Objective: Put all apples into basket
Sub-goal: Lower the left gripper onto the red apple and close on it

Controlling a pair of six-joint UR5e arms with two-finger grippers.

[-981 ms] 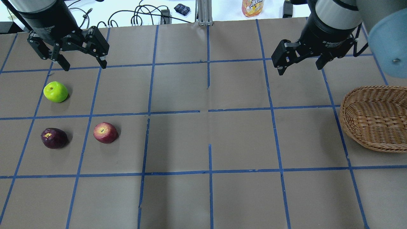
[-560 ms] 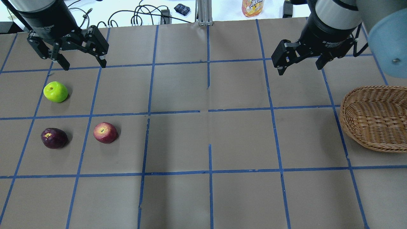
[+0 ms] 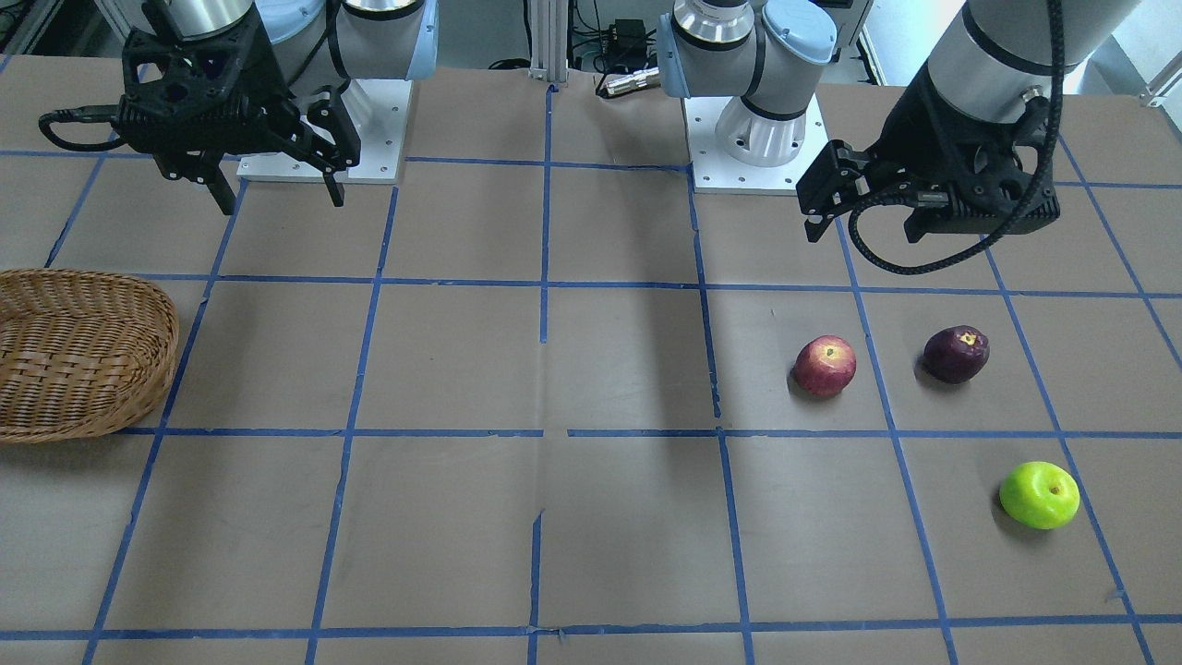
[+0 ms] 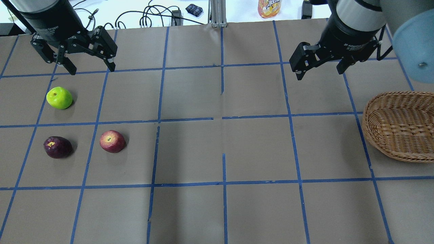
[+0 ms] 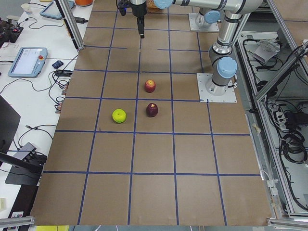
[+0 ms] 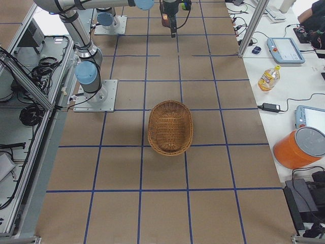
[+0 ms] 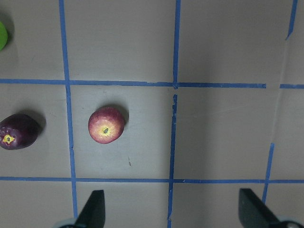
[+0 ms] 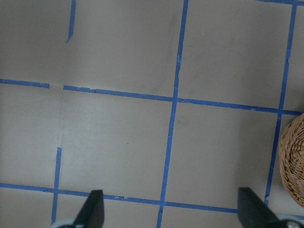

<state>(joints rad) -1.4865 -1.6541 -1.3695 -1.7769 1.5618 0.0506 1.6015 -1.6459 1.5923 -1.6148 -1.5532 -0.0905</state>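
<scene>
My left gripper grabs the red apple around its round body [image 3: 825, 367] next, to set it down in the middle of the table, closer to the basket [image 3: 78, 349].
Two apples and a small eggplant lie on the table's left half, all apart from each other. The lime green apple [image 4: 59, 98] is farthest back. The dark purple eggplant [image 4: 57, 147] and the red apple [image 4: 112, 141] sit nearer the robot. My left gripper [image 4: 92, 70] is open and empty, hanging above the table just beyond the green apple. The left wrist view shows the red apple [image 7: 106, 125] and the purple eggplant [image 7: 18, 132] to its left. My right gripper [image 4: 319, 74] is open and empty at the back right. The wicker basket [image 4: 400, 125] stands empty at the right edge.
A drink bottle [image 4: 269, 7], cables and a small dark pouch [image 4: 194, 9] lie beyond the table's far edge. The two arm bases [image 3: 319, 129] [image 3: 757, 139] stand at the robot's side. Blue tape lines grid the brown table.
My left gripper has shifted very slightly. The apples, the basket and the right gripper have not moved.
</scene>
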